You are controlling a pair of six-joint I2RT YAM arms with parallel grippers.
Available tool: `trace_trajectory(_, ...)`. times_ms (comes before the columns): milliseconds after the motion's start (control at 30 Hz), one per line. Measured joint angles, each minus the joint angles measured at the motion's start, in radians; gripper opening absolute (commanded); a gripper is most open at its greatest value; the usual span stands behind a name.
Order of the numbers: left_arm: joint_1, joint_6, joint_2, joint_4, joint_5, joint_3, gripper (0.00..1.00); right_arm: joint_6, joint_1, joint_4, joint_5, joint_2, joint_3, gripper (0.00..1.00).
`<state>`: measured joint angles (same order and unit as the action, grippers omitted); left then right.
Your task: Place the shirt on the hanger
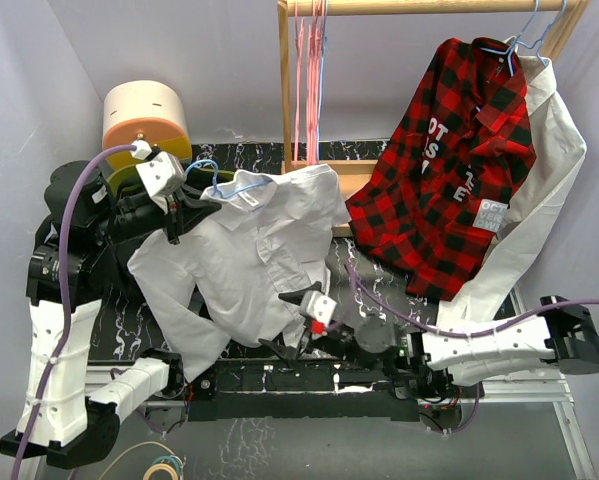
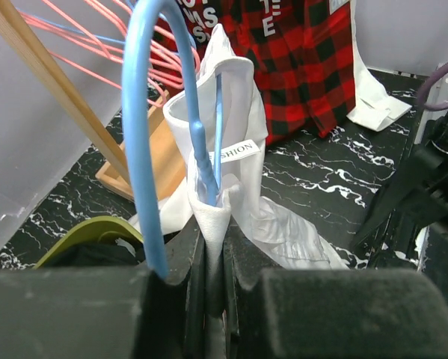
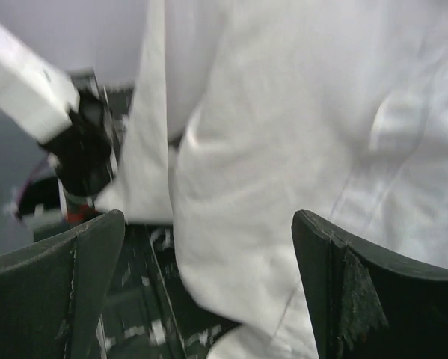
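The hanger's hook needs to stay free to hang on the bar. My right gripper should next grab the white shirt's shoulder (image 1: 295, 186) and the hanger inside it, opposite my left gripper.
The white shirt (image 1: 244, 255) hangs off the table from its collar, body and sleeve drooping toward the near edge. My left gripper (image 1: 186, 203) is shut on the collar cloth (image 2: 212, 217). The light blue hanger (image 1: 235, 186) sits inside that collar. Its hook (image 2: 143, 112) arches up just behind my left gripper's fingers (image 2: 213, 250), and its neck runs down into the collar fold. My right gripper (image 1: 287, 322) stands open at the shirt's lower part. In the right wrist view the shirt (image 3: 298, 142) hangs just beyond my right gripper (image 3: 209, 292), with nothing pinched between the fingers.
A red-and-black plaid shirt (image 1: 444, 165) and another white shirt (image 1: 551, 160) hang from the wooden rack (image 1: 429, 7) at the back right. Pink hangers (image 1: 304, 70) dangle from the same rail. A beige-and-orange cylinder (image 1: 144, 112) stands at the back left. The tabletop (image 1: 379, 300) is black marble.
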<state>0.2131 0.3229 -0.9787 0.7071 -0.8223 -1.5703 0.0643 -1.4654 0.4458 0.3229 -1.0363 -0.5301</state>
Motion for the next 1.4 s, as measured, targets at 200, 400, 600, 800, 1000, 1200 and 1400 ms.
trace_trajectory(200,-0.011,0.045,0.023,0.023,-0.016,-0.001,0.0,0.179,-0.076,0.084,0.178,0.196,-0.072,0.99)
trace_trajectory(400,-0.013,0.148,0.032,0.088,-0.044,0.038,0.0,0.299,-0.04,-0.296,0.054,0.322,-0.343,0.98)
trace_trajectory(600,-0.013,0.255,-0.01,0.187,-0.101,0.05,0.0,0.427,0.33,-0.652,-0.276,0.215,-0.502,0.99)
trace_trajectory(800,-0.013,0.382,-0.096,0.312,-0.124,0.01,0.0,0.46,0.756,-0.827,-0.643,-0.028,-0.584,0.98)
trace_trajectory(1000,-0.013,0.448,-0.127,0.348,-0.14,0.01,0.0,0.452,0.78,-0.925,-0.883,-0.14,-0.689,0.84)
trace_trajectory(1200,-0.013,0.466,-0.143,0.334,-0.182,0.018,0.0,0.442,0.782,-0.912,-1.023,-0.21,-0.75,0.44)
trace_trajectory(1400,-0.013,0.469,-0.156,0.319,-0.214,0.033,0.0,0.395,0.785,-0.866,-1.12,-0.257,-0.719,0.11)
